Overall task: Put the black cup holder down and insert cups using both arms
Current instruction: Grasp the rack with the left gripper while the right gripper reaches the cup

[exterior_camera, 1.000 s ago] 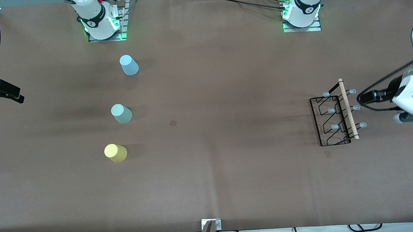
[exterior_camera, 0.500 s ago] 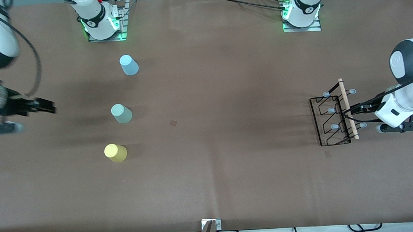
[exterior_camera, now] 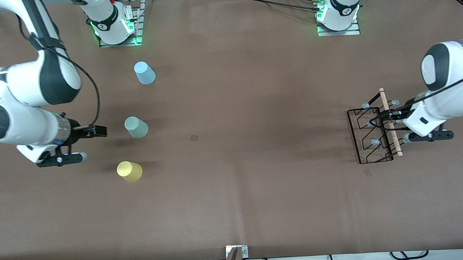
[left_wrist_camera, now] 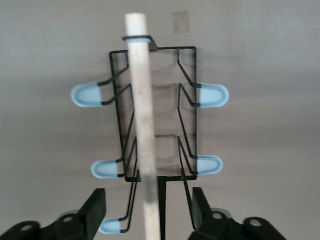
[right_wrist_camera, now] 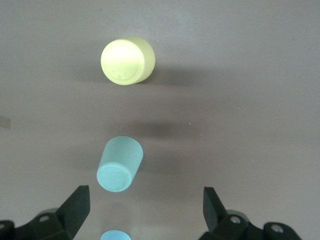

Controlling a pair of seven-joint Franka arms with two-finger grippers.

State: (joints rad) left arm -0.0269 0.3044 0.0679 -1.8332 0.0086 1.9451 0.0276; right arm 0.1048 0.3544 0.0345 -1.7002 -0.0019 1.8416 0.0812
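My right gripper needs to grab the mint cup's cylindrical side (exterior_camera: 136, 128) next. Then it can put the mint cup into the black cup holder (exterior_camera: 370, 135).
The black cup holder (exterior_camera: 370, 135) lies on the brown table toward the left arm's end, its wooden rod handle (exterior_camera: 391, 123) uppermost. My left gripper (exterior_camera: 384, 115) is open over the holder, its jaws on either side of the rod and not touching it. In the left wrist view the rod (left_wrist_camera: 145, 140) runs between my left gripper's (left_wrist_camera: 148, 212) jaws. The light blue cup (exterior_camera: 144, 72), mint cup (exterior_camera: 136, 127) and yellow cup (exterior_camera: 129, 171) stand in a row toward the right arm's end. My right gripper (exterior_camera: 98, 131) is open and empty beside the mint cup (right_wrist_camera: 119, 164). The yellow cup (right_wrist_camera: 127, 61) and the blue cup's top (right_wrist_camera: 115, 235) also show in the right wrist view, in front of my right gripper (right_wrist_camera: 145, 207).
Two small tape marks (exterior_camera: 194, 137) (exterior_camera: 367, 172) sit on the table. The arm bases (exterior_camera: 116, 27) (exterior_camera: 338, 14) stand along the edge farthest from the front camera. Cables and a metal bracket (exterior_camera: 236, 255) lie along the nearest edge.
Both arms swung in from the table's ends. My right gripper moved down beside the mint cup. My left gripper moved over the holder's rod. The cups and holder stayed put.
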